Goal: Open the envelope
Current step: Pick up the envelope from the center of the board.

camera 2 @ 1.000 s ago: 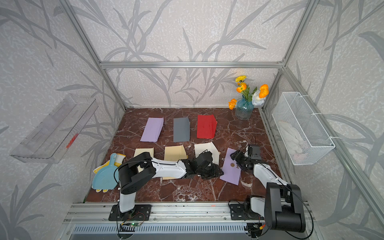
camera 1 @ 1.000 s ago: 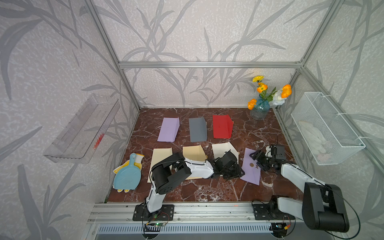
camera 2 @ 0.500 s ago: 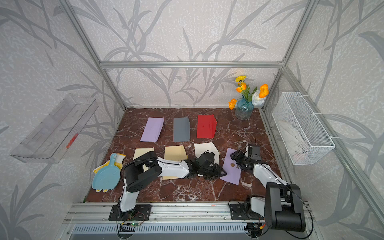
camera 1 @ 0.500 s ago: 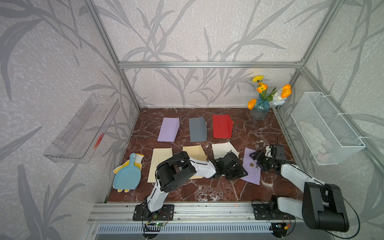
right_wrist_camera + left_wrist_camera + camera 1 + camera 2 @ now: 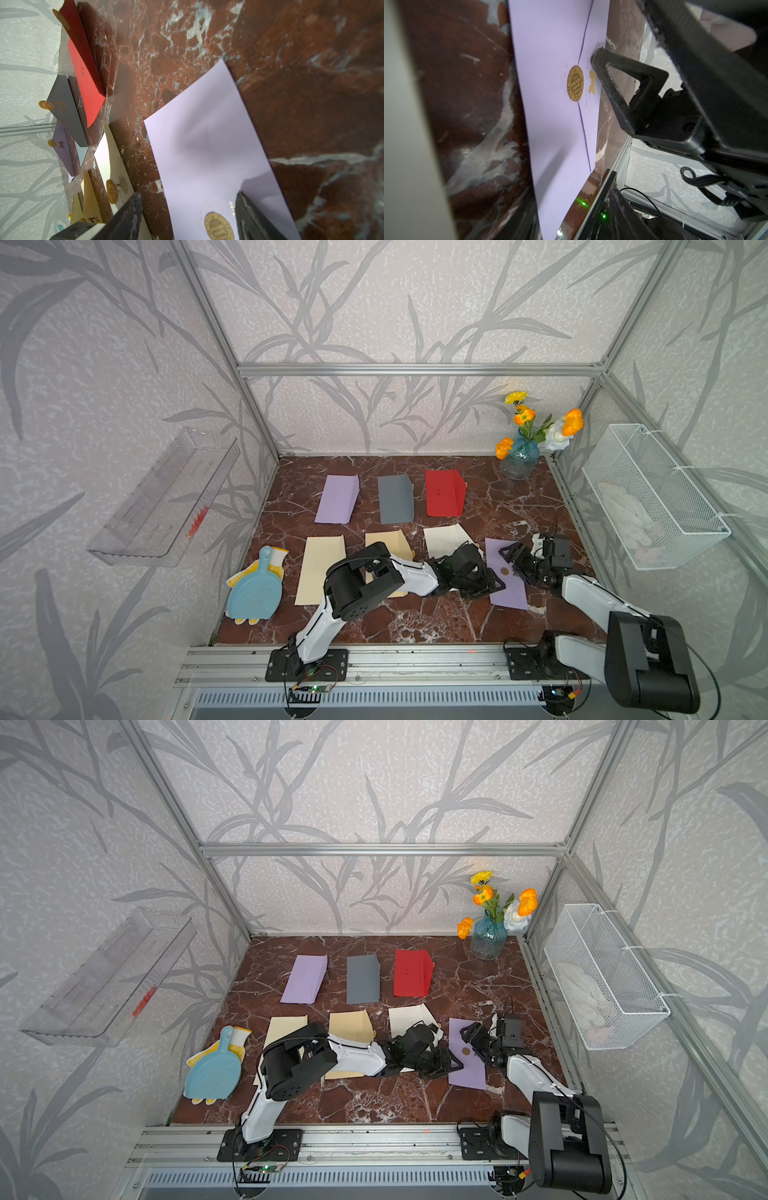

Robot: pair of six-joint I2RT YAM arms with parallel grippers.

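Note:
The left gripper should next grab the lilac envelope (image 5: 508,593) by its edge facing the flap's point, which leaves the seal and the flap free to open.
A lilac envelope (image 5: 508,593) lies flat at the front right of the marble floor, its flap held down by a round gold seal (image 5: 504,571). In the left wrist view the seal (image 5: 575,83) sits at the flap's point. My right gripper (image 5: 514,562) stands open over the envelope (image 5: 203,149), with the seal (image 5: 218,226) between its fingers. One right fingertip (image 5: 594,57) touches the flap beside the seal. My left gripper (image 5: 488,574) lies low at the envelope's left edge, open, with nothing pinched.
Lilac (image 5: 337,498), grey (image 5: 395,498) and red (image 5: 443,493) envelopes lie in the back row. Cream ones (image 5: 322,568) fill the front row. A blue dustpan (image 5: 253,593) lies front left and a flower vase (image 5: 519,458) stands back right. A wire basket (image 5: 652,497) hangs on the right wall.
My left arm's elbow has swung a little to the right and its gripper has edged toward the lilac envelope. The right arm has moved slightly toward the front.

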